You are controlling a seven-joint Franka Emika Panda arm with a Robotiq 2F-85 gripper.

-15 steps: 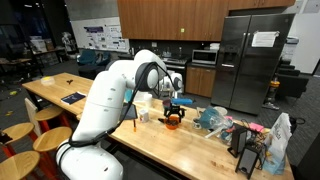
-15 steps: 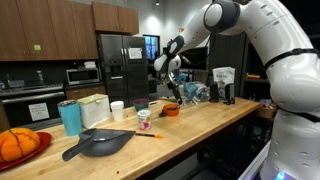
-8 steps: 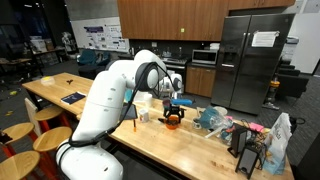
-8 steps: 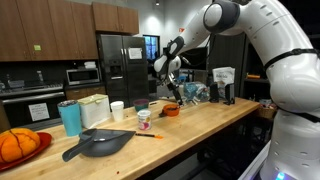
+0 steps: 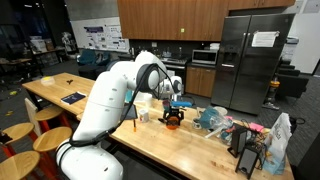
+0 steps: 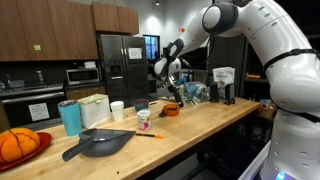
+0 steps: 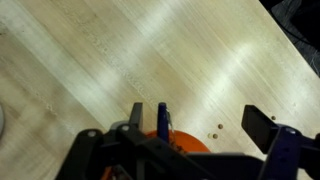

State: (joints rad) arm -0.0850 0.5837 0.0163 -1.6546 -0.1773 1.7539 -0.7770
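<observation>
My gripper needs to close, which would catch the stick: the blue stick stands upright between my fingers, nearer one of them.
My gripper hangs open just above an orange bowl on the wooden counter. A thin blue stick-like thing stands up out of the bowl, close to the inside of one finger; the other finger is far to the side. Nothing is clamped between them. In both exterior views the gripper sits over the orange bowl near the middle of the counter. What lies inside the bowl looks like dark brown bits.
A small paper cup, a white cup, a blue tumbler and a dark grey dustpan stand along the counter. Crumpled bags and a dark stand lie beyond the bowl. Stools line the counter's edge.
</observation>
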